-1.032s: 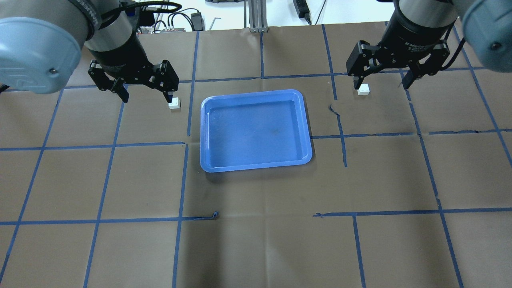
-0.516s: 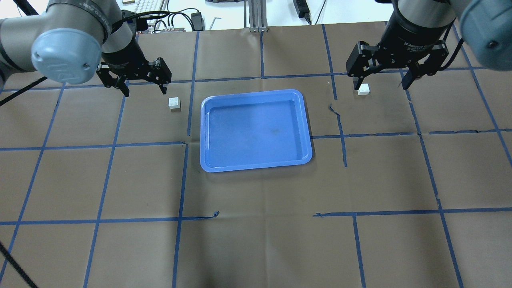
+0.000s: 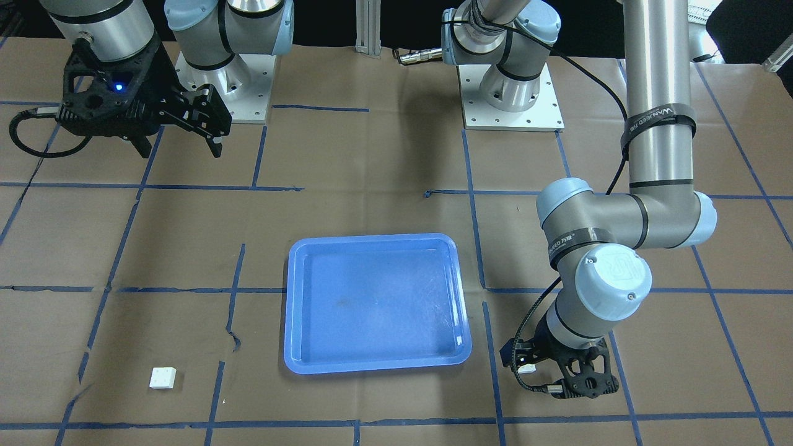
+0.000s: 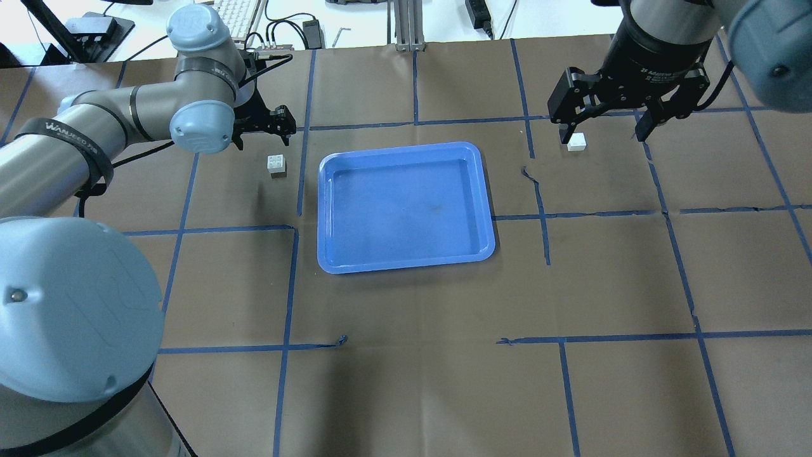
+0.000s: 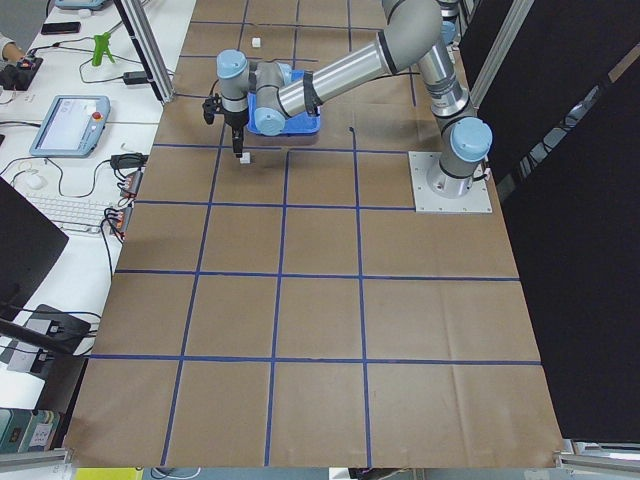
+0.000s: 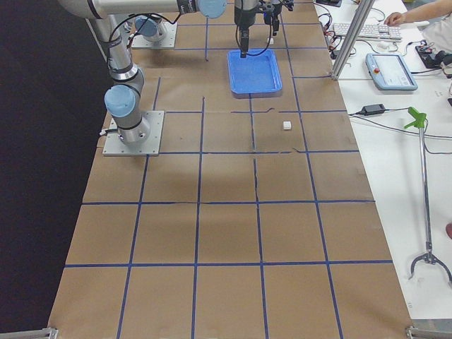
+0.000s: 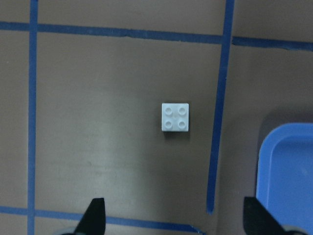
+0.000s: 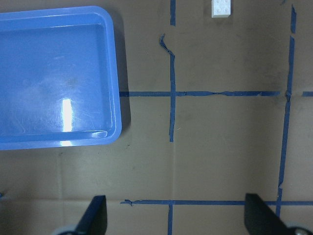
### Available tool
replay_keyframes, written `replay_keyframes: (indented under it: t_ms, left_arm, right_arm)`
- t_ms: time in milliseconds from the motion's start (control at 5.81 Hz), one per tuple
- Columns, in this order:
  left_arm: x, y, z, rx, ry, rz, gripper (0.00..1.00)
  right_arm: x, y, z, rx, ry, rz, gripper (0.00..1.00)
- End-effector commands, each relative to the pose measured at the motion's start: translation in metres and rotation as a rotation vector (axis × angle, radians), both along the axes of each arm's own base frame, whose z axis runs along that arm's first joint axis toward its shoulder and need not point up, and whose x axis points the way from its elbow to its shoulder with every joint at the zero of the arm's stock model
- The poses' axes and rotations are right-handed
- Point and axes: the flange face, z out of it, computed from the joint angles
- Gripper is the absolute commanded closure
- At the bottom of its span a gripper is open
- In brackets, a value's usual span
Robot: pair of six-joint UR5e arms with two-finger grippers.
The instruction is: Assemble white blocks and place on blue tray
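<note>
My left gripper grabs the white block by its sides next, so its studs stay free to join the other block.
The blue tray (image 4: 406,203) lies mid-table and holds nothing; it also shows in the front view (image 3: 372,303). One white block (image 4: 276,165) sits studs up just left of the tray. My left gripper (image 4: 263,139) is open and empty, low over the table just beyond this block, not touching it. In the left wrist view the block (image 7: 175,117) lies ahead of the open left gripper (image 7: 174,215). The other white block (image 4: 576,142) sits right of the tray. My right gripper (image 4: 601,134) is open and empty, high above the table. That block (image 8: 221,8) is at the top of the right wrist view.
The table is covered in brown paper (image 4: 419,381) with a grid of blue tape. Both robot bases (image 3: 511,93) stand at the table's near side. A keyboard and cables (image 4: 241,13) lie beyond the far edge.
My left arm has swung down and away from the camera, and its open gripper now hangs low just beyond the left block. The right gripper, both blocks and the tray have stayed put.
</note>
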Motion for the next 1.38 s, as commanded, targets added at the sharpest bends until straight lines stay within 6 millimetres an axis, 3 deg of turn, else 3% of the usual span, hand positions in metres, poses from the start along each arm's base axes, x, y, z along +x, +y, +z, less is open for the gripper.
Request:
replay_keyframes:
  t_ms: [0, 172, 344, 516, 688, 860, 1032, 1204]
  left_arm:
    - [-0.001, 0.004, -0.037, 0.046, 0.011, -0.005, 0.0]
    - [-0.001, 0.003, -0.051, 0.062, 0.012, -0.008, 0.02]
    - [-0.001, 0.004, -0.05, 0.067, 0.011, -0.019, 0.56]
    - [-0.001, 0.003, -0.043, 0.057, 0.01, -0.032, 0.8]
    - [-0.001, 0.003, -0.032, 0.044, 0.007, -0.034, 0.92]
    - [-0.002, 0.003, -0.017, 0.025, 0.003, -0.06, 0.96]
    - [-0.009, 0.006, 0.009, -0.007, -0.01, -0.169, 0.96]
    - [-0.035, 0.017, 0.037, -0.02, -0.03, -0.375, 0.96]
  right_arm:
    - [-0.005, -0.003, 0.0, -0.016, 0.006, 0.29, 0.0]
    - [-0.008, -0.007, -0.002, -0.019, 0.023, 0.476, 0.0]
    - [-0.026, -0.022, -0.013, -0.002, 0.021, 0.647, 0.0]
    - [-0.056, -0.036, -0.017, -0.003, 0.014, 0.813, 0.0]
    - [-0.076, -0.06, -0.027, -0.003, 0.006, 1.069, 0.0]
    - [-0.085, -0.094, -0.029, -0.021, 0.019, 1.35, 0.01]
    - [-0.097, -0.129, -0.038, -0.032, 0.02, 1.601, 0.01]
    - [-0.138, -0.157, -0.056, -0.043, -0.004, 1.709, 0.01]
